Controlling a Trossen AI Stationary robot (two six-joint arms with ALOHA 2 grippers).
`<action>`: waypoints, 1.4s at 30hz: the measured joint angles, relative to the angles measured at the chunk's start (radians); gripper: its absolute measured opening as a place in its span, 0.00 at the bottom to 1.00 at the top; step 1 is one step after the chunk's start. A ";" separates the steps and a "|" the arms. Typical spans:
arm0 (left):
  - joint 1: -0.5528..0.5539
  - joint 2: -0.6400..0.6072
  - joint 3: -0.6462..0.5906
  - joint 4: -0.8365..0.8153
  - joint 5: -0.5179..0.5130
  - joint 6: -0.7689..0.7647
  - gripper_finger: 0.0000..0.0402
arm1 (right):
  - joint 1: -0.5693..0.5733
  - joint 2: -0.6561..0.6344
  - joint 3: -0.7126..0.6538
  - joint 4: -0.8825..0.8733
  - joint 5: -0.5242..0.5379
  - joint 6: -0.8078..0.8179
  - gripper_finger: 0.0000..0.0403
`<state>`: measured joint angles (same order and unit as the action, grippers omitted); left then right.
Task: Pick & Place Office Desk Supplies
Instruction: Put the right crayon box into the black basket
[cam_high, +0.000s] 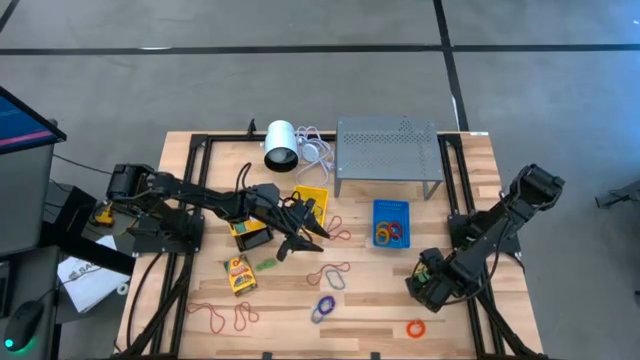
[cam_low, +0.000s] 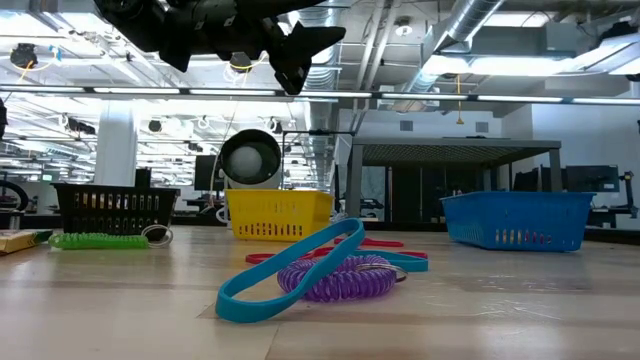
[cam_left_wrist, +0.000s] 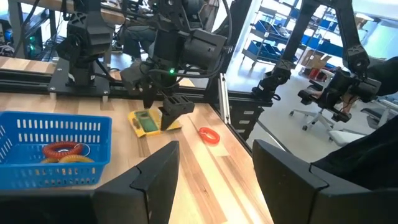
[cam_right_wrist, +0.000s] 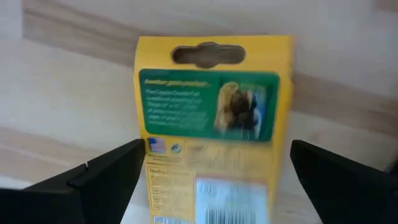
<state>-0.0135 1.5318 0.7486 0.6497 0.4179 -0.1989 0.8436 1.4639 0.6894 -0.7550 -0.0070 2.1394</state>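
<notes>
My right gripper's fingertips stand beside the yellow side edges of the packet (cam_right_wrist: 211, 140) and closing would catch the packet, so it is time to close on it now.
A flat yellow-and-green packet (cam_right_wrist: 214, 106) lies on the wooden table; it also shows in the left wrist view (cam_left_wrist: 144, 122). My right gripper (cam_right_wrist: 214, 171) points down over it, open, one finger on either side of the packet. From above, this gripper (cam_high: 428, 283) hides the packet. My left gripper (cam_high: 318, 234) hangs open and empty above the table's middle, level, high in the low view (cam_low: 300, 50). A second packet (cam_high: 240, 275) lies flat at the near left. Blue bin (cam_high: 390, 222), yellow bin (cam_high: 310, 200) and black bin (cam_high: 250, 236) stand mid-table.
Rubber bands lie scattered: red (cam_high: 215, 315), purple (cam_high: 322, 307), orange (cam_high: 415, 327), red (cam_high: 330, 272), green (cam_high: 265, 264). The blue bin holds several bands. A white cylinder (cam_high: 280, 146) and a grey perforated stand (cam_high: 388, 150) sit at the far edge. Black frame rails run along both sides.
</notes>
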 joint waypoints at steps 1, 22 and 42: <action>0.000 0.000 0.000 -0.002 0.000 0.000 0.50 | 0.000 0.000 -0.009 0.025 -0.001 0.000 0.99; 0.000 0.000 0.000 -0.007 0.000 0.007 0.50 | -0.002 0.002 -0.025 0.054 0.000 0.058 0.98; 0.000 0.000 0.000 -0.006 0.000 0.010 0.50 | -0.011 0.027 -0.008 0.056 -0.003 0.071 0.76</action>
<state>-0.0135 1.5318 0.7486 0.6434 0.4175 -0.1886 0.8330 1.4914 0.6814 -0.6988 -0.0104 2.2101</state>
